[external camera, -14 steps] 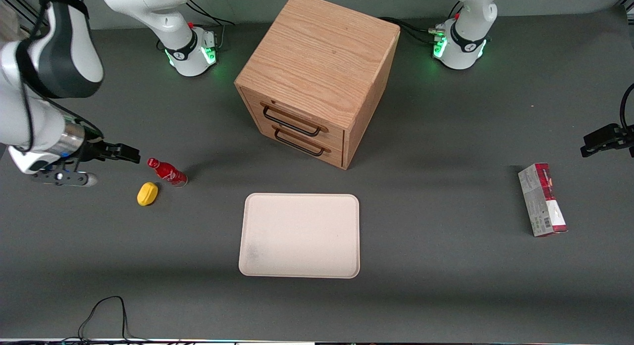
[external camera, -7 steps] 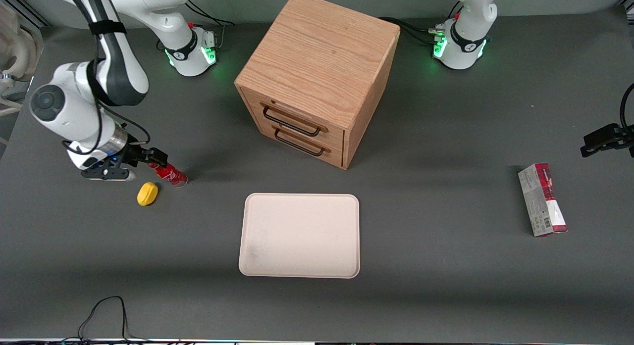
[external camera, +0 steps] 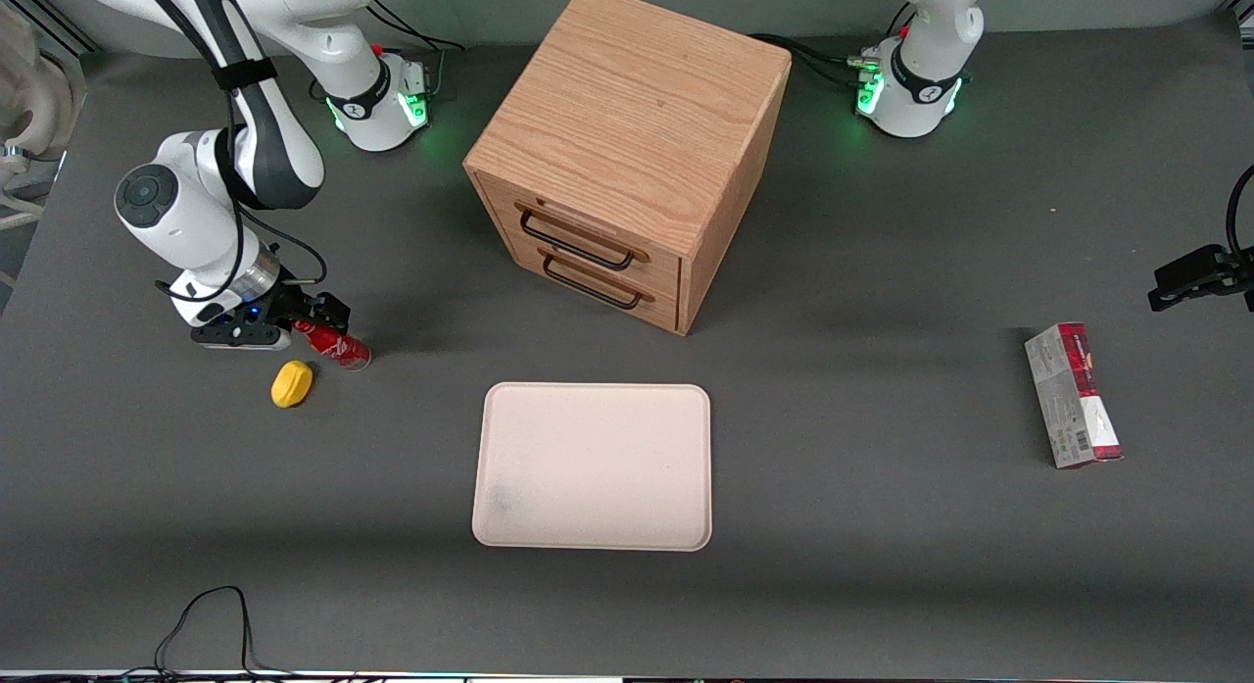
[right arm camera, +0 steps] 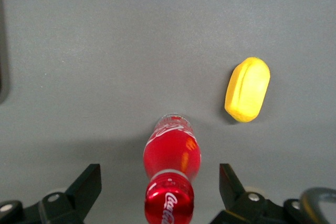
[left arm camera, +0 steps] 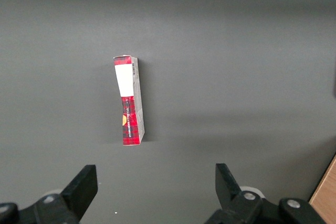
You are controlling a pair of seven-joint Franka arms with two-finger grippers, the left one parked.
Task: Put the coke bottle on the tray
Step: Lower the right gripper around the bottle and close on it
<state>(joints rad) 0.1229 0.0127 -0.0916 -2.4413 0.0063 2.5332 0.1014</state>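
I need to grab the coke bottle next by its end with the cap [external camera: 310, 329], so that my gripper can put the bottle on the cream tray [external camera: 593, 465].
The coke bottle [external camera: 333, 344], small and red with a red cap, lies on the dark table toward the working arm's end. In the right wrist view the coke bottle [right arm camera: 171, 170] points cap-first at the camera, between my two fingers. My gripper [external camera: 315, 315] is open at the bottle's cap end, its fingertips [right arm camera: 89, 179] wide apart on both sides and not touching it; the right wrist view shows the gripper [right arm camera: 160, 182] too. The cream tray [external camera: 593, 465] lies flat nearer the front camera, near the table's middle, with nothing on it.
A yellow lemon-shaped object [external camera: 292, 383] lies close beside the bottle, nearer the front camera; it also shows in the right wrist view [right arm camera: 247, 88]. A wooden two-drawer cabinet [external camera: 627, 154] stands at mid-table. A red-and-grey carton [external camera: 1072, 395] lies toward the parked arm's end.
My gripper has come down toward the bottle and now has its open fingers around the cap end. The bottle, lemon and tray have not moved.
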